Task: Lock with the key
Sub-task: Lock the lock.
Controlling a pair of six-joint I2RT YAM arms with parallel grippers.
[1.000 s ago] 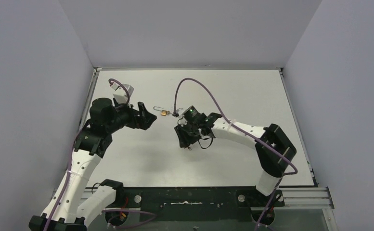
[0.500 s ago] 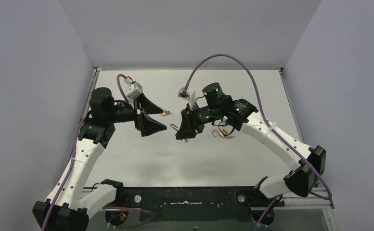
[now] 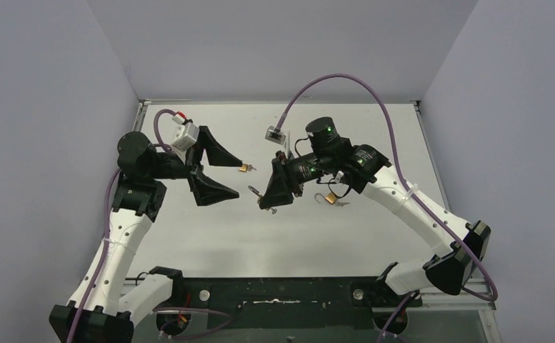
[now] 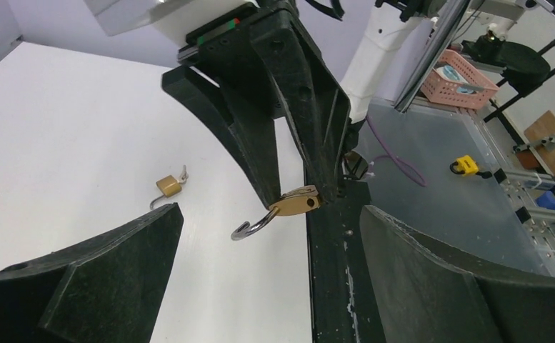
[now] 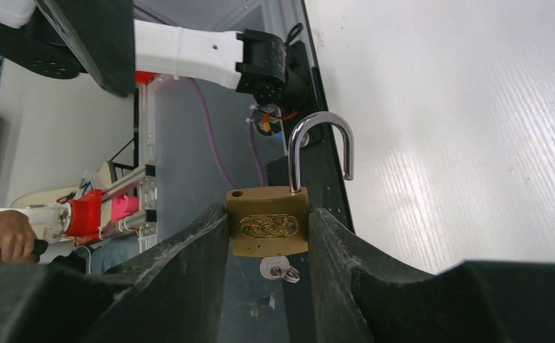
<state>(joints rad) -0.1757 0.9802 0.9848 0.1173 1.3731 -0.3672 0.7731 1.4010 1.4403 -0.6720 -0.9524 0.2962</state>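
Observation:
My left gripper reaches the padlock's silver shackle (image 3: 253,191) (image 4: 250,228) and grabs it next, leaving the padlock's brass body free for my right gripper to regrip for locking.
My right gripper (image 3: 268,199) is shut on a brass padlock (image 5: 267,221) and holds it above the table, facing the left gripper. Its silver shackle (image 5: 322,143) is open, and a small key (image 5: 277,269) on a ring sits in the bottom of the body. The held padlock also shows in the left wrist view (image 4: 294,204), with its shackle hooking down to the left. My left gripper (image 3: 238,179) is wide open and empty, a short way left of the padlock, and its fingers (image 4: 81,286) frame the left wrist view.
A second small brass padlock (image 3: 243,168) lies on the white table by the left gripper's upper fingertip. A third padlock (image 3: 328,199) lies under the right arm. Grey walls (image 3: 60,107) enclose the table.
The right arm has risen from the table with the padlock and now points it at the left gripper. The left gripper has also risen and is still wide open.

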